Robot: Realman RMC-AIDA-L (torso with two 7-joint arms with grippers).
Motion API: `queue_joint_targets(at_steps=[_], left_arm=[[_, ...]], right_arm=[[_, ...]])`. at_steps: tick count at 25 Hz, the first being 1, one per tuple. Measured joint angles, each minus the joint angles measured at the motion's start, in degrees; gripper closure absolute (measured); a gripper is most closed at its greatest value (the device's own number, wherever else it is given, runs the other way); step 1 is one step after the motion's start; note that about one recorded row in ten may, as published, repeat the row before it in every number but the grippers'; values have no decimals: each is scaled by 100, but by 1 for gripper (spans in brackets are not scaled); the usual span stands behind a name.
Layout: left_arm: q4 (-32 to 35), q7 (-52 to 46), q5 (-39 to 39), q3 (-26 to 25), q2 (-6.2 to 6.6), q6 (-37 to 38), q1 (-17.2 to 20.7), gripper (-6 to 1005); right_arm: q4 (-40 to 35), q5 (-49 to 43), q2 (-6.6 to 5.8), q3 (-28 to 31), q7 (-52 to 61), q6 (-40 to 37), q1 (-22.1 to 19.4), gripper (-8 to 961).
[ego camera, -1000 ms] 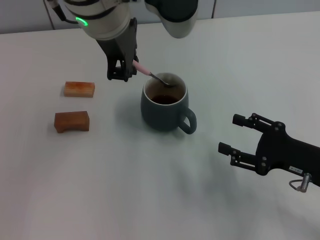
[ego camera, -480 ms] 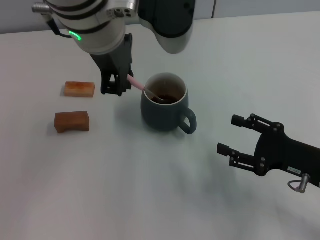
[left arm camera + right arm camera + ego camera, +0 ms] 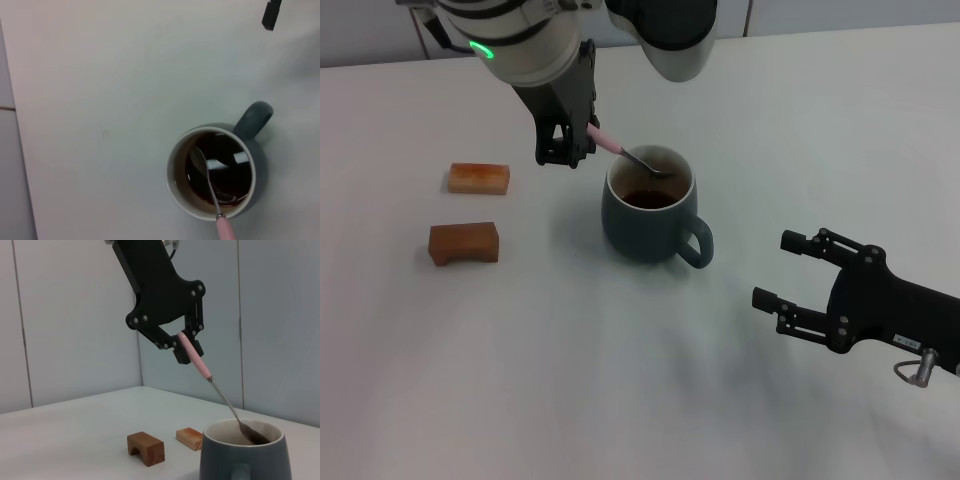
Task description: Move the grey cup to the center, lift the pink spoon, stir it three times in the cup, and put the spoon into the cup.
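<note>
The spoon's silver bowl [image 3: 199, 161] sits inside the cup's rim [image 3: 173, 165] in the left wrist view, so it is time for my left gripper to open and release the spoon.
The grey cup [image 3: 648, 207] stands near the middle of the table, handle toward my right, dark liquid inside. My left gripper [image 3: 570, 150] is shut on the pink spoon [image 3: 606, 141] just left of and above the cup's rim. The spoon slants down, its silver bowl inside the cup near the far rim. The left wrist view shows the cup [image 3: 212, 172] from above with the spoon [image 3: 209, 186] in it. The right wrist view shows the cup [image 3: 243, 456], the spoon [image 3: 202, 367] and the left gripper [image 3: 183, 347] holding its pink handle. My right gripper [image 3: 782, 272] is open and empty, right of the cup.
Two brown wooden blocks lie left of the cup: a lighter one [image 3: 478, 178] farther back and a darker arched one [image 3: 464, 242] nearer. Both also show in the right wrist view, the arched block [image 3: 145, 448] and the lighter block [image 3: 189, 438]. The white table's [image 3: 570, 380] far edge lies behind.
My left gripper swung left and lower with the spoon, then back right and up to where it was a second ago; the spoon bowl moved inside the cup. My right gripper barely moved.
</note>
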Motion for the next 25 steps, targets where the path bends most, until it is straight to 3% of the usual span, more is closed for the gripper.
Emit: queue_joint_targets(at_steps=[8,15,20,21,22,25], left_arm=[[35,-139,-120,91,-1,-111,35,737],[405,-144,-477,-385,8,-219,197,570],[911,203,-1649,-1661,52,-383,701,464],[911,203,-1649,-1661,52,-383,701,444],[1118,516,-2368,-2432,70,-492,1037,425],[1175,695,-2736,-2798,87,-536,1223,423]], right_arm=[[-1,0,-14,0,1,-1,1,168],[-2,0,-17,1,6,-35,-9,168],[-19,0,-17,42,22,-65,-39,167],[-20,0,-17,47,28,-65,-40,167],[-21,0,-17,56,41,-65,-41,167],[-24,0,-17,58,43,-66,-42,167]])
